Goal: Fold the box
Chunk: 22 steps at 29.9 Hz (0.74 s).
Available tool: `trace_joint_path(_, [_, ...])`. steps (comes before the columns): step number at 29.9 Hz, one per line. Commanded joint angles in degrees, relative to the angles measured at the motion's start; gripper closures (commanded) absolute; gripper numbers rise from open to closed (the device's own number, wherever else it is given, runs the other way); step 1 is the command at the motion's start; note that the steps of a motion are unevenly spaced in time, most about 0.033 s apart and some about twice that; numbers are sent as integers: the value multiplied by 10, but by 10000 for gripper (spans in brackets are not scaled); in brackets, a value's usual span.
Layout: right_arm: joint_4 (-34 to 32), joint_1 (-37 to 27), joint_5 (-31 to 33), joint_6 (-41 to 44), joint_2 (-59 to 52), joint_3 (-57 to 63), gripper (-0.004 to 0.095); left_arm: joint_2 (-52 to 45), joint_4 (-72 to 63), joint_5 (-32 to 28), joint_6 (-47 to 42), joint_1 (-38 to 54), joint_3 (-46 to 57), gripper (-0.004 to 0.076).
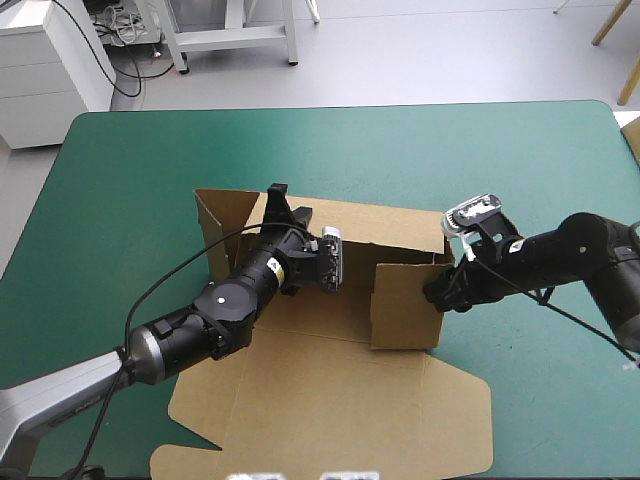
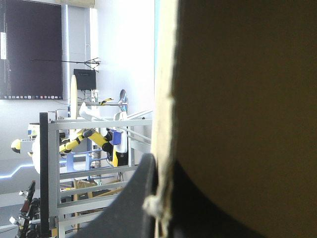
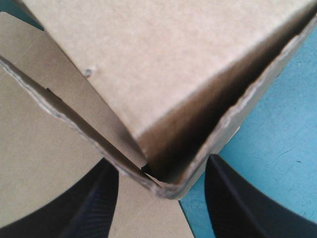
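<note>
I will fold the box into shape, so my right gripper should first grab the brown side of the box by that side's top edge [image 3: 218,133].
The brown box [image 1: 330,400] lies partly set up on the teal-green cover, its lid flat toward the near edge. Its back wall [image 1: 390,232] stands raised, and so does a short right wall [image 1: 405,305]. My left gripper [image 1: 278,200] is at the back wall's left end, shut on the board's top edge [image 2: 164,99]; one black finger [image 2: 133,198] shows on each side of it. My right gripper [image 1: 437,295] is at the right wall's outer corner. In the right wrist view that folded corner [image 3: 168,183] sits between the fingers of the right gripper [image 3: 161,166], which stand apart, open.
A loose side flap [image 1: 215,225] angles up at the box's back left corner. Bare teal-green cover [image 1: 540,180] lies to the right of and behind the box.
</note>
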Motion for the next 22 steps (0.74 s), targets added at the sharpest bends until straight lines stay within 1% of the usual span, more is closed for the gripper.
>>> trace_joint_path(1, [-8,40,-79,29,-16,14,441,-16,15,3,-15,-3,-16,731])
trace_joint_path(2, [-17,53,-98,34,-16,22,444,-16,15,4,-15,-3,-16,731])
trace_joint_path(6, [-80,102,-190,142,-16,36,444,-16,15,8,-15,-3,-16,731])
trace_joint_path(8, [-102,116,-227,176,-17,36,444,-16,15,9,-15,-3,-16,731])
trace_joint_path(10, [-130,126,-243,198,-17,36,453,-16,15,11,-15,-3,-16,731])
trace_joint_path(13, [-196,139,-255,268,-15,36,495,-16,15,10,-15,-3,-16,731])
trace_joint_path(15, [-235,148,-271,305,-15,36,499,-16,15,8,-15,-3,-16,731])
trace_joint_path(16, [-242,149,-278,315,-15,36,499,-16,16,7,-15,-3,-16,731])
trace_joint_path(22, [-227,149,-295,313,-14,36,500,-16,16,-6,-15,-3,-16,731])
